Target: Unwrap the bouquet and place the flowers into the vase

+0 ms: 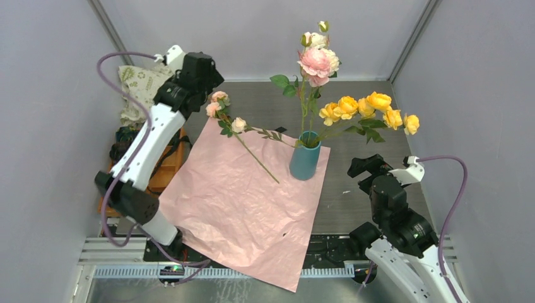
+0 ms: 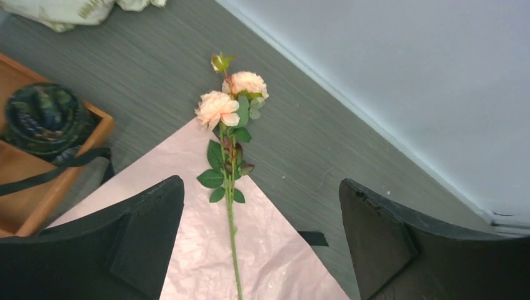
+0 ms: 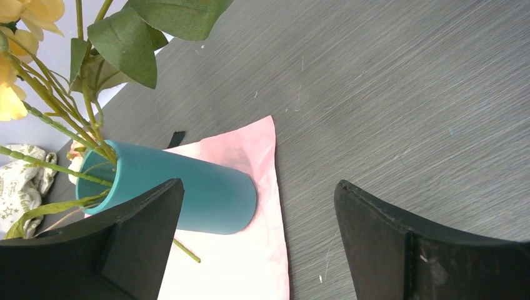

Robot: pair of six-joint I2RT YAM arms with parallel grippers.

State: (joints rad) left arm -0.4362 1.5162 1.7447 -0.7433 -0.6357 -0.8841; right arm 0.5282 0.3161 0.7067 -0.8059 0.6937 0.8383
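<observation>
My left gripper is to hold the peach stem by its leafy part (image 1: 224, 120) next, so the bare end stays free to go into the vase (image 1: 305, 158).
The bouquet is undone: its pink wrapping paper (image 1: 243, 202) lies flat on the table. The teal vase (image 1: 305, 158) stands upright on the paper's far right corner and holds pink and white flowers (image 1: 318, 60) and yellow roses (image 1: 369, 107). One loose stem with peach flowers (image 1: 217, 102) lies across the paper's far left corner. My left gripper (image 2: 260, 183) hovers open above that stem (image 2: 232, 206), apart from it. My right gripper (image 3: 257, 184) is open beside the vase (image 3: 200, 190), holding nothing.
A short black ribbon piece (image 2: 312, 238) lies on the table by the paper's edge. An orange wooden tray (image 2: 25, 206) with a dark rosette (image 2: 44, 119) sits at the left, and a beige printed cloth bag (image 1: 135, 85) at the back left. Grey walls enclose the table.
</observation>
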